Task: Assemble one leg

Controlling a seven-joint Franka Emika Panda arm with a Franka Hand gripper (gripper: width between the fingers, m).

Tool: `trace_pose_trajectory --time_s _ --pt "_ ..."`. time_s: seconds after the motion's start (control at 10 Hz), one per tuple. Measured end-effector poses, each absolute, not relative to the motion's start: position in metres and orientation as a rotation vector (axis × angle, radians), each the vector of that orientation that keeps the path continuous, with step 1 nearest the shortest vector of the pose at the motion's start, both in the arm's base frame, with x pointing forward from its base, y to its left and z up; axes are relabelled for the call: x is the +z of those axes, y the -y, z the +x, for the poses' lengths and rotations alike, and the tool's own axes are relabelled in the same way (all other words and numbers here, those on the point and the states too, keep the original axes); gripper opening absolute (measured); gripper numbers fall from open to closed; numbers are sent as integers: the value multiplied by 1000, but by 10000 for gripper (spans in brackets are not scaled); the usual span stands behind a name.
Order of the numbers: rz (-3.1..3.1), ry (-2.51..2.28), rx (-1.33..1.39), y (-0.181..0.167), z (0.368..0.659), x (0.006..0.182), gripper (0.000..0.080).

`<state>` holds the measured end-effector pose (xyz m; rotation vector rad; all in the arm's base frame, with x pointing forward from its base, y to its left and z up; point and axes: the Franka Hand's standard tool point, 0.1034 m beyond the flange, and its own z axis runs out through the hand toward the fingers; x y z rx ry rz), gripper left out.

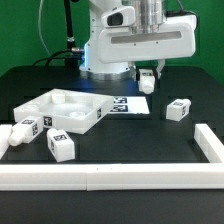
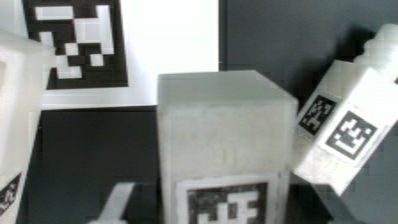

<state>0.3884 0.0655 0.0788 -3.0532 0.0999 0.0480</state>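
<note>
The white leg (image 1: 147, 80) hangs above the black table beside the marker board (image 1: 128, 104) and would drop if I opened my gripper now, so it is too early to release. I should lower the leg about 6 cm first, then let go.
My gripper (image 1: 147, 84) hangs below the arm at the back middle, shut on a small white tagged leg (image 1: 147, 80), which it holds just above the table beside the marker board (image 1: 128, 104). In the wrist view this leg (image 2: 222, 130) fills the middle between the jaws of the gripper (image 2: 222, 205), with its tag toward the camera. Three more legs are on the table: one at the exterior view's right (image 1: 178, 110), one at the front left (image 1: 60, 146) and one at the far left (image 1: 22, 130).
The large white square panel (image 1: 62, 108) with a raised rim lies left of the marker board (image 2: 80, 50). A white fence (image 1: 110, 178) runs along the front and up the right side. White tagged shapes (image 2: 347, 110) sit at both wrist-view edges; I cannot tell what they are.
</note>
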Motion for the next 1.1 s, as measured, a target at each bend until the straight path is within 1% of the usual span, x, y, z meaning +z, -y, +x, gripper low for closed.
trace_pose_trajectory --time_s 0.2,0.3,0.5,0.7,0.8,1.1 --pt "-3054 -116 42 -66 387 76 287" --pt "-3060 -116 41 -71 381 66 287" --pt "-3075 -114 26 -71 357 46 287" --pt "-3087 -125 13 -72 347 19 287" --pt "-3088 -121 17 -73 346 12 287" --pt "-3080 -115 -10 -80 361 13 287"
